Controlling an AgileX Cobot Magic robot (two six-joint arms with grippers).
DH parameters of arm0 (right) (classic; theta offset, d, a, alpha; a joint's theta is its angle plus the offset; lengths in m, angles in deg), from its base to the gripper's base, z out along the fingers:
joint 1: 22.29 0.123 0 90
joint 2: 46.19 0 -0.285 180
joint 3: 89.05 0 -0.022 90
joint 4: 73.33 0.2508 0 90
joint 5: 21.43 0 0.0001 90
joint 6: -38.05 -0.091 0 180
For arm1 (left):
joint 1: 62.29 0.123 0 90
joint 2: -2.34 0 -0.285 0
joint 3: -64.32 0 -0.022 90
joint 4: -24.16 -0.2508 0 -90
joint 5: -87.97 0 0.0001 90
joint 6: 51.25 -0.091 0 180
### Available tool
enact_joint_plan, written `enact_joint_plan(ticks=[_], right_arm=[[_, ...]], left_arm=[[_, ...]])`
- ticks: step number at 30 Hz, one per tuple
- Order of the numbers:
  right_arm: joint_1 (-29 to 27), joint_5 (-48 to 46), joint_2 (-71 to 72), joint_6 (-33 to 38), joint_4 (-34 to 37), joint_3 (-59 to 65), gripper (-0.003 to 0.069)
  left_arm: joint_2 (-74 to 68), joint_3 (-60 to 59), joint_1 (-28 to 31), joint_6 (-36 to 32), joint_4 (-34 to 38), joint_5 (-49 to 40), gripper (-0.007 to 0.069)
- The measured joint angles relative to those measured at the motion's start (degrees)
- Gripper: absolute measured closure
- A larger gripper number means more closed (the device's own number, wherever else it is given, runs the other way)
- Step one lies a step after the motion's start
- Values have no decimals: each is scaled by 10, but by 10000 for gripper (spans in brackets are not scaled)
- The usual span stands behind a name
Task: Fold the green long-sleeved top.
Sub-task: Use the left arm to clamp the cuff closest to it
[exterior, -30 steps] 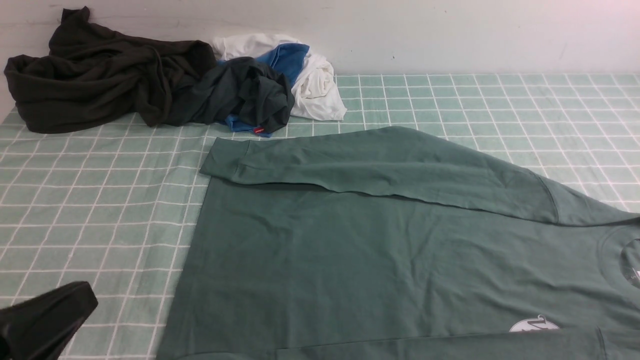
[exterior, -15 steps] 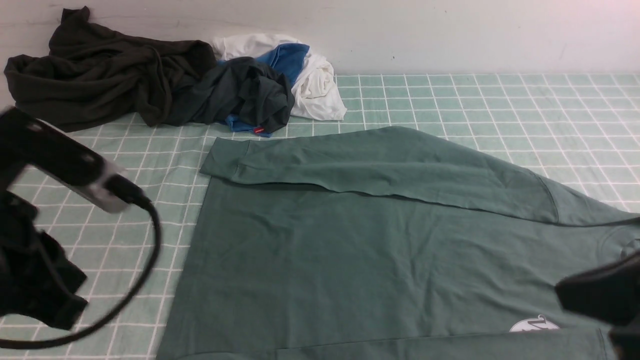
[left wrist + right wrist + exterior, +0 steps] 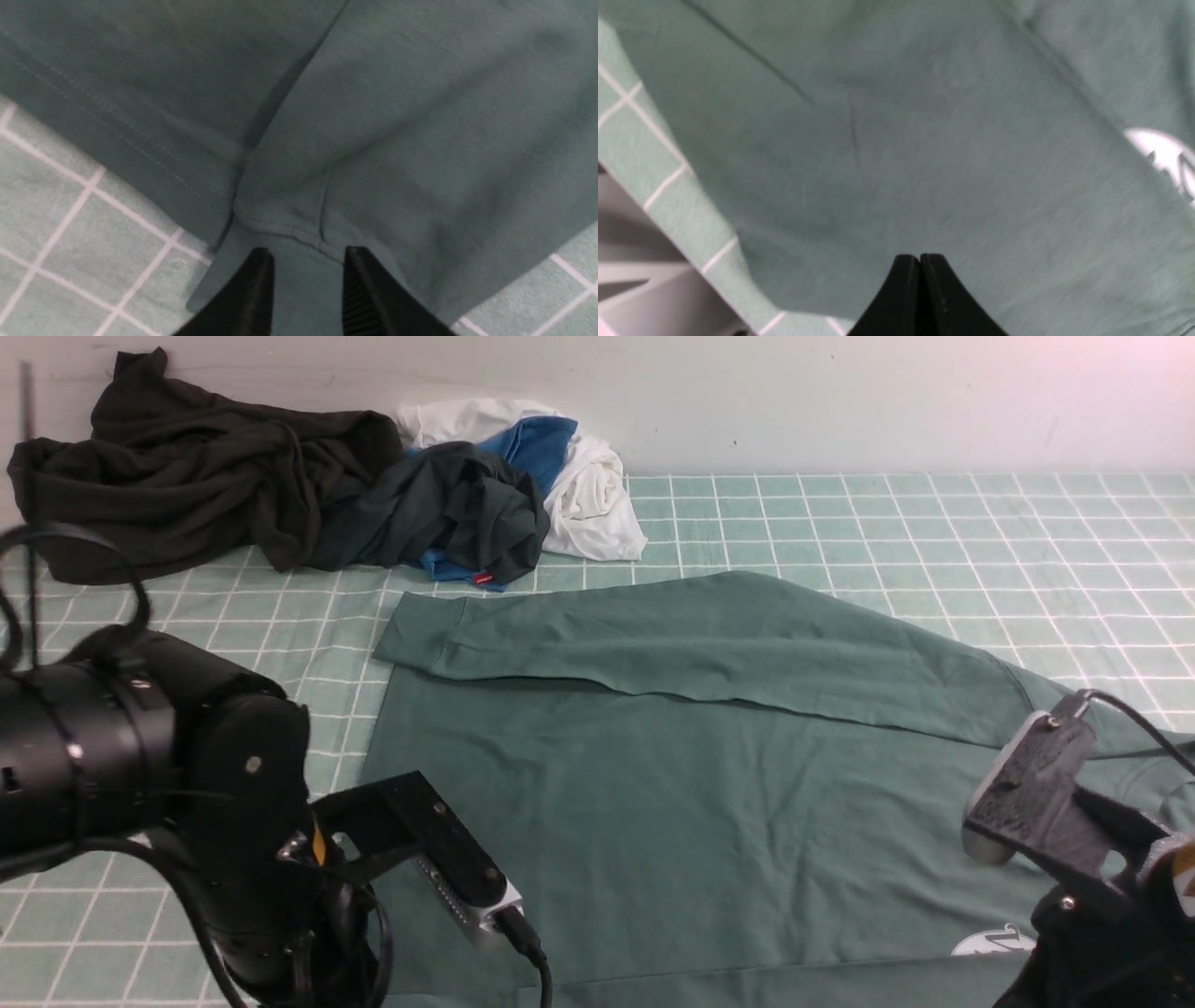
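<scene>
The left gripper pinches the near sleeve by the raised fold at its cuff seam (image 3: pixel 311 241) next, since the green top's body lies flat.
The green long-sleeved top (image 3: pixel 709 803) lies flat on the checked cloth, with its far sleeve (image 3: pixel 700 635) folded across the body and a white print (image 3: pixel 994 943) near the front edge. My left arm (image 3: pixel 187 775) is over its near left corner. In the left wrist view my left gripper (image 3: pixel 308 254) is open, with its fingers on either side of the near sleeve's cuff (image 3: pixel 289 228). My right arm (image 3: pixel 1074 821) is at the near right. My right gripper (image 3: pixel 919 257) is shut and empty over plain green fabric (image 3: pixel 924 140), with the print (image 3: pixel 1164 158) off to one side.
A very dark olive-black garment (image 3: pixel 187 476), a dark charcoal-teal one with a red tag (image 3: pixel 457 513) and white and blue clothes (image 3: pixel 588 485) are piled at the back left against the wall. The checked cloth (image 3: pixel 934 523) covers the table. The table's edge (image 3: pixel 654 261) shows in the right wrist view.
Both arms have come down into view at the near edge: the left from the left side onto the near left corner, the right in at the near right. The top has not moved.
</scene>
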Motion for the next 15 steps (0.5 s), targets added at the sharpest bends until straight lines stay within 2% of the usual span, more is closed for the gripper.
enact_joint_plan(ticks=[4, 7, 9, 12, 14, 15], right_arm=[[0, 10, 0, 0, -2, 0, 673], [0, 11, 0, 0, -2, 0, 673], [0, 11, 0, 0, -3, 0, 673], [0, 11, 0, 0, -4, 0, 673], [0, 11, 0, 0, -4, 0, 673], [0, 11, 0, 0, -4, 0, 673]], left_arm=[[-56, 0, 0, 0, -14, 31, 237], [-86, 0, 0, 4, -34, 55, 188], [-100, 1, 0, 6, -40, 62, 188], [-106, 4, 0, 6, -40, 60, 257], [-106, 5, -1, 6, -37, 52, 347], [-106, 6, -1, 6, -37, 48, 421]])
